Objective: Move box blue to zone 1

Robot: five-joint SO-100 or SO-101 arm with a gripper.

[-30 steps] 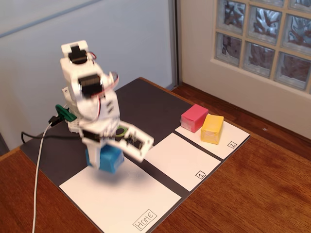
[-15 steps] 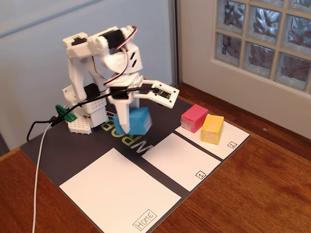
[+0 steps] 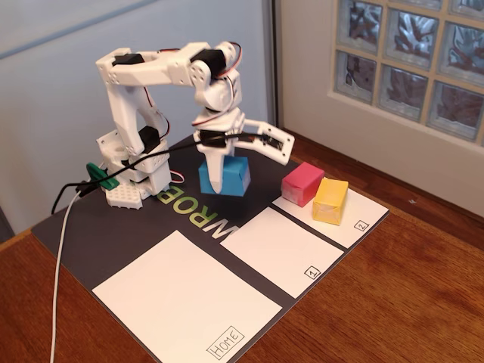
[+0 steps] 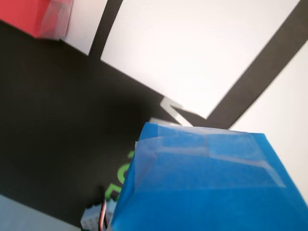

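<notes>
I next need to keep hold of the blue box (image 3: 229,178) by its two opposite sides to move it to zone 1.
The blue box (image 3: 229,178) is held above the black mat (image 3: 113,234) just in front of the arm's base. My gripper (image 3: 248,170) is closed on it. One white finger (image 3: 214,168) stands against the box's near-left face. In the wrist view the blue box (image 4: 211,187) fills the lower right, very close, and hides the fingers. Zone 1 (image 3: 283,249) is the white panel with a boxed "1", empty, in front of the box. It also shows in the wrist view (image 4: 202,53).
A pink block (image 3: 302,183) and a yellow block (image 3: 331,200) stand on the panel marked "2" (image 3: 363,215). The larger "Home" panel (image 3: 181,302) lies front left. A white cable (image 3: 60,265) hangs at the left. The mat lies on a wooden table (image 3: 408,302).
</notes>
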